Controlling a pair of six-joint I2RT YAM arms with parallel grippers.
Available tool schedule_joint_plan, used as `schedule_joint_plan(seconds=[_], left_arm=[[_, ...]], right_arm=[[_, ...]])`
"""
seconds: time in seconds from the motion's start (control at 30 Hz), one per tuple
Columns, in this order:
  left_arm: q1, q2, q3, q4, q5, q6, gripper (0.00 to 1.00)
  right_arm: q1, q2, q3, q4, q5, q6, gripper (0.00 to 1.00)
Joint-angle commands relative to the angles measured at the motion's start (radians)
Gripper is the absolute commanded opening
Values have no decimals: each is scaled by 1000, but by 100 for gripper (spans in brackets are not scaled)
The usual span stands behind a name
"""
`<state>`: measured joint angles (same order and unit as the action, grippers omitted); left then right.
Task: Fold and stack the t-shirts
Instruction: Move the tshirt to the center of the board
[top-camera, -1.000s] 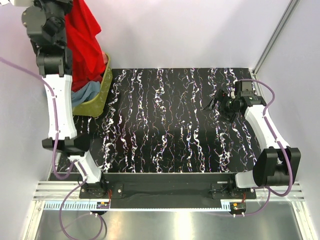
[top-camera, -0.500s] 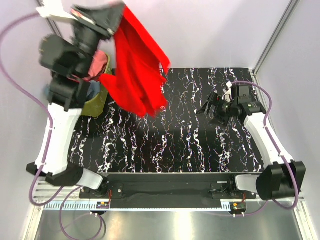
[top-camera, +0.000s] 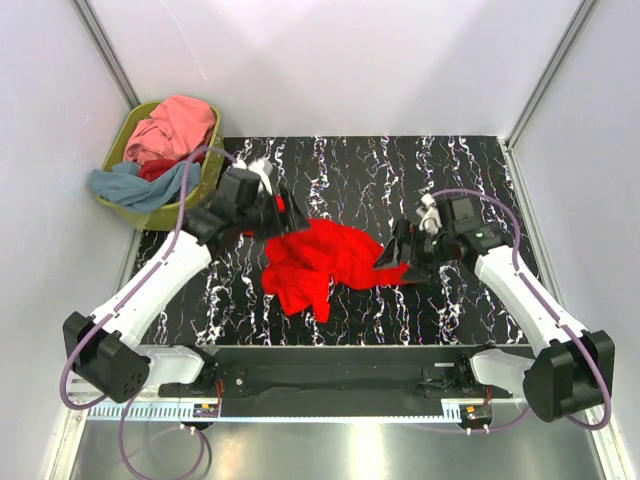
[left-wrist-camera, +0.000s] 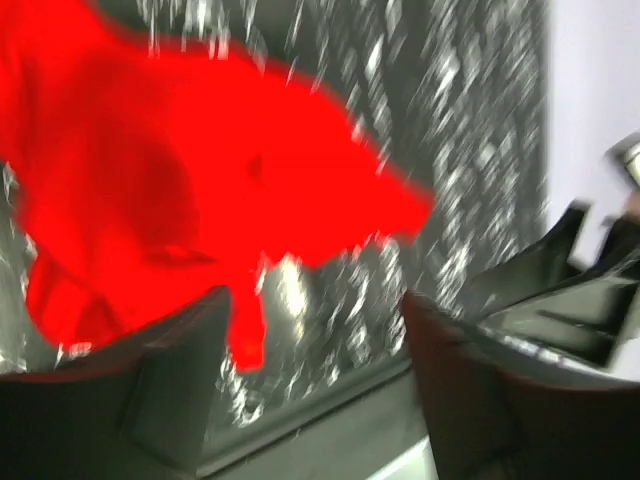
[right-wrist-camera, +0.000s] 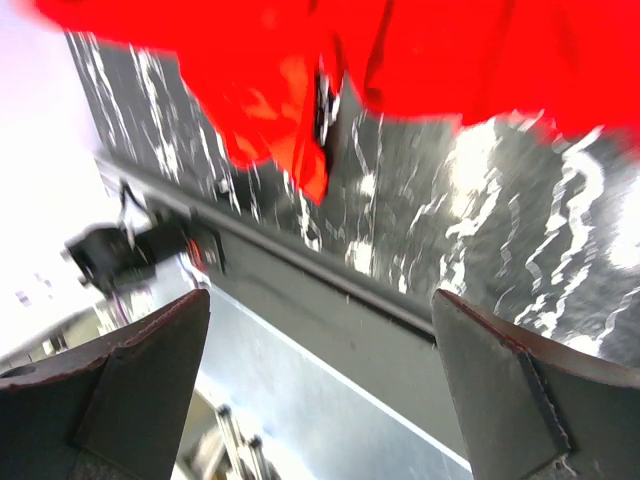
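I need to grab a fold (top-camera: 281, 205) in the middle of the red t-shirt with my left gripper next. Then I can spread the t-shirt for folding.
A bright red t-shirt (top-camera: 320, 260) lies crumpled in a heap on the black marbled table (top-camera: 470, 170), near the middle. My left gripper (top-camera: 278, 212) hovers at the heap's upper-left edge. In the left wrist view it (left-wrist-camera: 312, 310) stands open and empty, with the red t-shirt (left-wrist-camera: 200, 190) beyond the fingers. My right gripper (top-camera: 400, 250) sits at the heap's right edge. In the right wrist view it (right-wrist-camera: 320, 300) is open with nothing between the fingers, and the red t-shirt (right-wrist-camera: 450, 50) lies just ahead. More t-shirts fill the basket: pink (top-camera: 178, 125), grey-blue (top-camera: 130, 185) and red (top-camera: 160, 168).
The olive-green basket (top-camera: 212, 172) stands off the table's back-left corner against the wall. White walls close in the left, back and right sides. A metal rail (top-camera: 330, 360) with both arm bases runs along the table's near edge.
The left arm swung the red t-shirt down from above the basket onto the table's middle and let go, its jaws opening. The right gripper moved left and nearer, up to the shirt.
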<state>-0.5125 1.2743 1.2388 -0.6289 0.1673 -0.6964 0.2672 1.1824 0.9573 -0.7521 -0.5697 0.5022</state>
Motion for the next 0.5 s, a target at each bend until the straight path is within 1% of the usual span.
schedule_joint_plan(seconds=[0.0,0.03,0.07,0.1,0.13,0.17,0.23,0.3,0.33,0.37,0.4,0.47], left_arm=[[-21,-62,-113,-71,113,78,78],[-26,-72,-142,-74,118,80,77],[-30,-87,-201,-74,107,75,73],[-31,-128,-231,-74,97,68,71],[-31,-151,-258,-74,83,54,70],[-31,-176,-306,-74,55,43,68],[-31,-231,-347,-71,31,14,64],[-27,-254,-387,-66,17,0,56],[-27,-253,-398,-57,21,-5,56],[-27,-248,-413,-40,55,4,56],[-27,-228,-417,9,84,21,65],[-29,-192,-400,79,156,70,74]], right_arm=[[75,-10,-26,45,-19,28,99],[107,-6,-41,69,-12,30,98],[118,18,-48,82,-1,32,97],[128,35,-55,94,-2,33,97],[138,54,-58,117,-9,33,94],[151,97,-60,126,-12,33,90],[162,141,-48,148,-3,36,86],[170,209,-32,161,36,27,81],[170,229,-11,168,63,24,81],[168,259,1,165,150,21,80],[167,267,17,165,206,21,80],[129,281,17,160,299,44,80]])
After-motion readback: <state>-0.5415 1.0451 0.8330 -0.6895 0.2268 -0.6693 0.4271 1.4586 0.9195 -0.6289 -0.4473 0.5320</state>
